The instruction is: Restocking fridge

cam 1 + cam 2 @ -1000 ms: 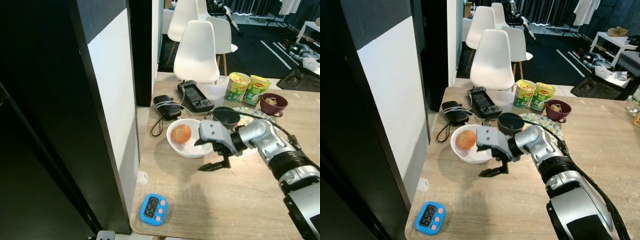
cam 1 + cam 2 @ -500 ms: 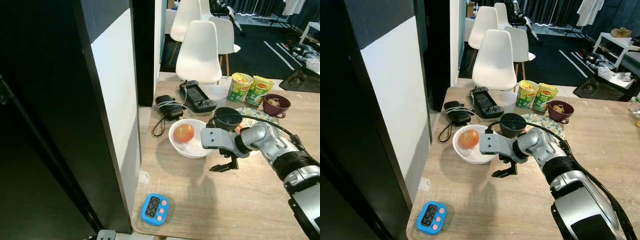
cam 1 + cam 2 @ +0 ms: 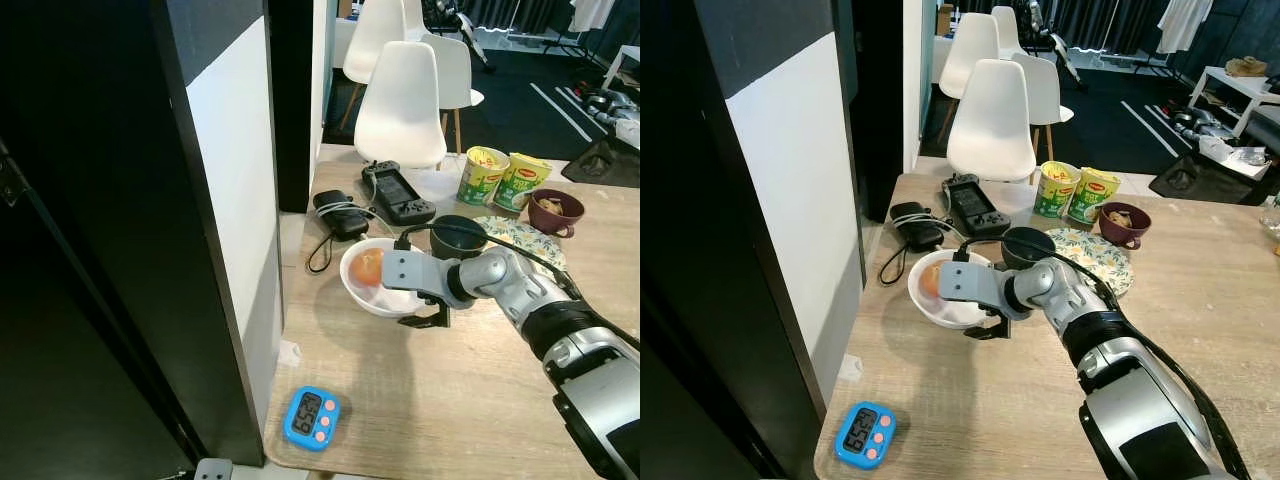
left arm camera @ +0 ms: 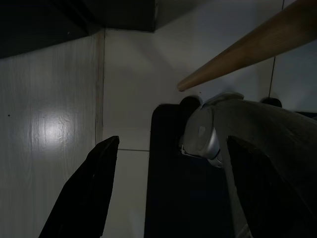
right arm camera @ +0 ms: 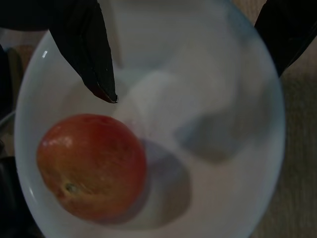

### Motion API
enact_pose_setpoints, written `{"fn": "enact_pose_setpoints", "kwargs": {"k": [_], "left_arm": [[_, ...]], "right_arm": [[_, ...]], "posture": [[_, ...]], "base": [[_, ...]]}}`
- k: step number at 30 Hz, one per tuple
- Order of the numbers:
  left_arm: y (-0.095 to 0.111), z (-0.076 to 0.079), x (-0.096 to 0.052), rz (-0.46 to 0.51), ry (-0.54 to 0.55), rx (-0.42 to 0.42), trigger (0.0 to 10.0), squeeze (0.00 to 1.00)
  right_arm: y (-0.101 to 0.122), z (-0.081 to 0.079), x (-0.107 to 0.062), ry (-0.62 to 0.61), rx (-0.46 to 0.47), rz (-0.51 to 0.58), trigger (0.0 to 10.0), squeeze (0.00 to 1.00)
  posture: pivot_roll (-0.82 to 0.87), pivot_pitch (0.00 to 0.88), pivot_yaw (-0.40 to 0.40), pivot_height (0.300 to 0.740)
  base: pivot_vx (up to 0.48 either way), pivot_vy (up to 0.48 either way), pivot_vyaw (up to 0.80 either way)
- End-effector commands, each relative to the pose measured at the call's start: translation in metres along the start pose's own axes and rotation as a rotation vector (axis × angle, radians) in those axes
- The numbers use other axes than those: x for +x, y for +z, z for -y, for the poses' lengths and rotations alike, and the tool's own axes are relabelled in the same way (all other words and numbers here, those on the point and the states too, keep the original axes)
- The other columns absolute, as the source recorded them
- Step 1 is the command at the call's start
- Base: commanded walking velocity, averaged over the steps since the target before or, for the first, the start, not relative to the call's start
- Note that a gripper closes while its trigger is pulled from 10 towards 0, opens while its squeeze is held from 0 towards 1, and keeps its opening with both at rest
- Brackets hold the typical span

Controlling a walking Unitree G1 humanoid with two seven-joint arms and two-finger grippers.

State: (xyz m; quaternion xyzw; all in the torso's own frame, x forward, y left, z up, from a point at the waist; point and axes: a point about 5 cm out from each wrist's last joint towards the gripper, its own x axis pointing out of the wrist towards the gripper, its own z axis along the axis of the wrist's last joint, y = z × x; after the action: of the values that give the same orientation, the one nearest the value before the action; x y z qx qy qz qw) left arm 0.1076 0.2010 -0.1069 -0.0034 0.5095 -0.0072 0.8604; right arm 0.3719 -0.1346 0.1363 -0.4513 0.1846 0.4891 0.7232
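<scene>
I need to grab the white bowl by its rim (image 5: 271,99) with my right gripper next. Then I can restock the fridge with the fruit (image 5: 91,166) inside.
A white bowl (image 3: 352,288) sits on the wooden table (image 3: 470,400) with a round orange-red fruit (image 3: 367,266) in its left half. My right gripper (image 3: 398,303) is open at the bowl's near right rim, one black finger (image 3: 424,320) lying low along the outside. In the right wrist view the fingertips (image 5: 101,84) are spread wide above the bowl (image 5: 267,148), and the fruit (image 5: 91,166) lies off to one side of the gap. My left gripper (image 4: 172,143) hangs open over a pale floor. A tall black and white cabinet side (image 3: 235,200) stands left of the table.
A blue timer (image 3: 312,417) lies near the table's front left corner. Behind the bowl are a black pack with cable (image 3: 337,213), a game controller (image 3: 398,193), a dark bowl (image 3: 458,236), two noodle cups (image 3: 480,175), a maroon bowl (image 3: 555,210). White chairs (image 3: 400,100) stand beyond.
My right gripper has moved left along the table, from beside the bowl's right side to its near rim. The fruit and bowl stay put. The camera has shifted slightly.
</scene>
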Motion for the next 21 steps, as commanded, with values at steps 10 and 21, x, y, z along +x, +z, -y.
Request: {"fn": "enact_pose_setpoints", "kwargs": {"k": [10, 21], "left_arm": [[-0.0173, 0.0243, -0.0007, -0.061, -0.066, -0.006, 10.0, 0.0], [-0.0176, 0.0239, -0.0008, -0.063, -0.063, -0.009, 10.0, 0.0]], "right_arm": [[-0.0032, 0.0005, -0.0008, 0.054, -0.076, -0.089, 10.0, 0.0], [-0.0028, -0.0023, -0.0002, 0.084, -0.102, -0.077, 0.0, 0.0]], "posture": [[0.09, 0.0, -0.14, 0.74], [0.08, 0.0, -0.141, 0.74]], "base": [[0.0, 0.0, 0.0], [0.0, 0.0, 0.0]]}}
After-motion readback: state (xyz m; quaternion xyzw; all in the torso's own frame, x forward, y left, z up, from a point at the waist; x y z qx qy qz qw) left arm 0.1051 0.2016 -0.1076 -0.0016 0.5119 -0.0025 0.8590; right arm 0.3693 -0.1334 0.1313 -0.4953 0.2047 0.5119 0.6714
